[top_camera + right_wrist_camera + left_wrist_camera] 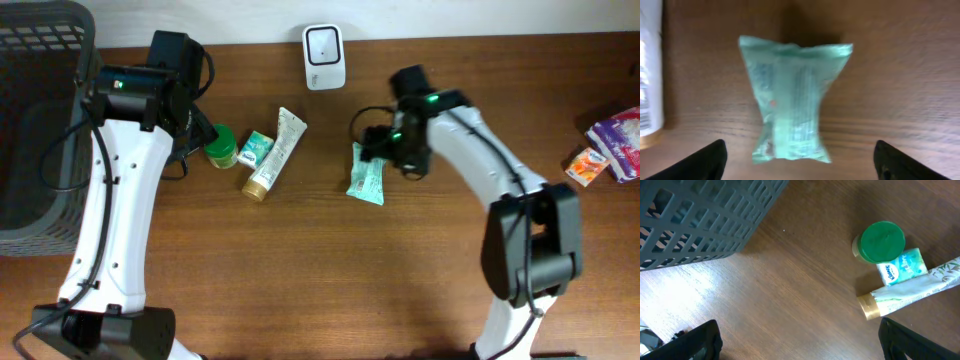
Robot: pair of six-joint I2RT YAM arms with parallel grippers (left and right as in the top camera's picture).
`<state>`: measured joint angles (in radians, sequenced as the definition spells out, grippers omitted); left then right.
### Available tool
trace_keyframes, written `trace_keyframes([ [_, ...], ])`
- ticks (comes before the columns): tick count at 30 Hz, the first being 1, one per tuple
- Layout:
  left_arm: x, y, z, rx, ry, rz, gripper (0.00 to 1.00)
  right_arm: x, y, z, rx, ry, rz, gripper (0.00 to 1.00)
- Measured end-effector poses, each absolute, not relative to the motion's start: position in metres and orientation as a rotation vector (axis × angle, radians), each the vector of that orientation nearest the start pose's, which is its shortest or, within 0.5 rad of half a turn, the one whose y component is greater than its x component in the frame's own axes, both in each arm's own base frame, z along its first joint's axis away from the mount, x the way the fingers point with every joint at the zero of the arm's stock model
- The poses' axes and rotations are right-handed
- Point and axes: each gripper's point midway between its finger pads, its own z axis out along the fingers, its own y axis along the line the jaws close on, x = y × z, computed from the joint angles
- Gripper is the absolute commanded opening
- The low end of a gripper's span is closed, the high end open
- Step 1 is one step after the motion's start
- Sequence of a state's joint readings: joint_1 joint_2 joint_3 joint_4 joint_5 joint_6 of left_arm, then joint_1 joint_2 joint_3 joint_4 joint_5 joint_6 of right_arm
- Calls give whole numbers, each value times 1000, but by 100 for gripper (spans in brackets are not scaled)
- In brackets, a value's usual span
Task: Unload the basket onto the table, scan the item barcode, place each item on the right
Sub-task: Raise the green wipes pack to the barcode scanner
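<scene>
My right gripper reaches the teal packet next and grabs it around its middle, which leaves both ends uncovered to scan for the barcode.
A crumpled teal packet (366, 178) lies flat on the wooden table, a little below and right of the white scanner (325, 44) standing at the table's far edge. My right gripper (392, 148) hovers just beside it. In the right wrist view the packet (795, 100) rests between and ahead of the right gripper (800, 150), whose jaws stand wide apart and touch nothing. No barcode can be made out on the packet's upper face. My left gripper (200, 130) is open over bare wood (799, 330).
A green-lidded jar (221, 145), a small teal tissue pack (256, 149) and a white tube with a gold cap (275, 152) lie left of centre. A grey basket (35, 120) fills the left edge. More packets (615, 140) sit at the far right.
</scene>
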<state>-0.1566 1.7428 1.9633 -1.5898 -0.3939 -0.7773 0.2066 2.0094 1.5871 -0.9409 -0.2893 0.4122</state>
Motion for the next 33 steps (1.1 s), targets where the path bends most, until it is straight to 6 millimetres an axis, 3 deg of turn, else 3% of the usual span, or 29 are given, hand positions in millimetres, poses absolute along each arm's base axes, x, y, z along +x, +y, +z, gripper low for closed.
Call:
trace_keyframes([
  [4,344,12,258,-897,2615,367,99,420,110,71,290,2919,721,99],
  [8,344,12,258,-897,2615,367,99,410,126,50,226,2850,1005,98],
  [11,344,12,258,-897,2615,367,99,397,137,40,194,2806,1162,74],
  [15,344,12,258,-897,2615,367,99,400,139,38,175,2719,1263,61],
  [24,344,13,258,-897,2615,367,99,407,150,21,203,2662,1430,55],
  [28,344,12,258,-897,2615,367,99,408,153,18,202,2642,1477,41],
  [29,344,12,258,-897,2615,367,99,408,154,16,210,2643,1489,20],
  [30,344,12,258,-897,2615,367,99,408,154,16,211,2644,1489,13],
  [33,344,12,258,-897,2615,367,99,408,154,16,207,2639,1492,4],
])
